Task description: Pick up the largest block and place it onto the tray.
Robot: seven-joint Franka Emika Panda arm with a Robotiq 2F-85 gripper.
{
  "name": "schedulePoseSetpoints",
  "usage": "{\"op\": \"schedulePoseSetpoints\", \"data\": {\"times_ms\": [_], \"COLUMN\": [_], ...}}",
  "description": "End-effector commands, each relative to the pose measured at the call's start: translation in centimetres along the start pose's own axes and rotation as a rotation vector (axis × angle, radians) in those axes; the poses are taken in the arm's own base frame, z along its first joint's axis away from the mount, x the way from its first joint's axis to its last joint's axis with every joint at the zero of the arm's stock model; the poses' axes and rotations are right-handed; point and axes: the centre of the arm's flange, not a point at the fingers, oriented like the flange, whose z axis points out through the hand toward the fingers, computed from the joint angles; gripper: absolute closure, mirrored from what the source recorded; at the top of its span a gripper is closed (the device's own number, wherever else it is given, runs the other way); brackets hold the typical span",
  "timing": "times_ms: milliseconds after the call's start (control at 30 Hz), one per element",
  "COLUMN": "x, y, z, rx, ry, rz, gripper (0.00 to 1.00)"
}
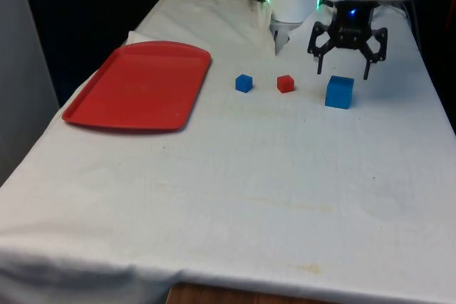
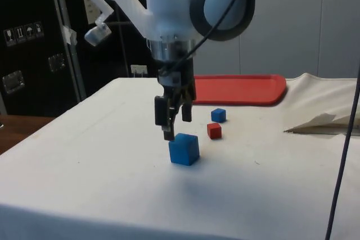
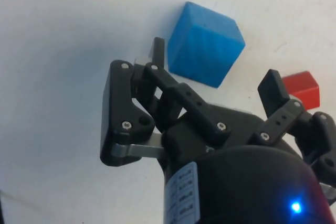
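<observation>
I should next grab the large blue block by two opposite sides, to place it onto the tray (image 1: 139, 87).
The large blue block (image 1: 339, 92) (image 2: 184, 149) (image 3: 205, 44) rests on the white cloth at the front view's right. My gripper (image 1: 345, 71) (image 2: 174, 127) (image 3: 215, 69) hangs open just above and slightly behind it, touching nothing, its fingertips a little higher than the block's top. A small red block (image 1: 286, 83) (image 2: 214, 131) (image 3: 303, 88) and a small blue block (image 1: 244, 82) (image 2: 218, 115) lie in a row beside the large one. The red tray (image 1: 139, 87) (image 2: 239, 89) lies flat and bare at the front view's left.
White cloth covers the table (image 1: 235, 190). A fold of cloth (image 2: 320, 122) rises by the robot's base. Open cloth lies between the blocks and the tray.
</observation>
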Motion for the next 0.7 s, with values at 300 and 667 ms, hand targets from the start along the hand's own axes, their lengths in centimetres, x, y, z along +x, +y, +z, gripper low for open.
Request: {"op": "schedulePoseSetpoints", "data": {"times_ms": [300, 667], "x": [-0.5, -0.7], "y": [0.3, 0.3], "z": [2.6, 4.8], "rx": [-0.003, -0.009], "ry": [0.029, 0.046], "rz": [0.031, 0.054], "gripper": [0.0, 0.11]}}
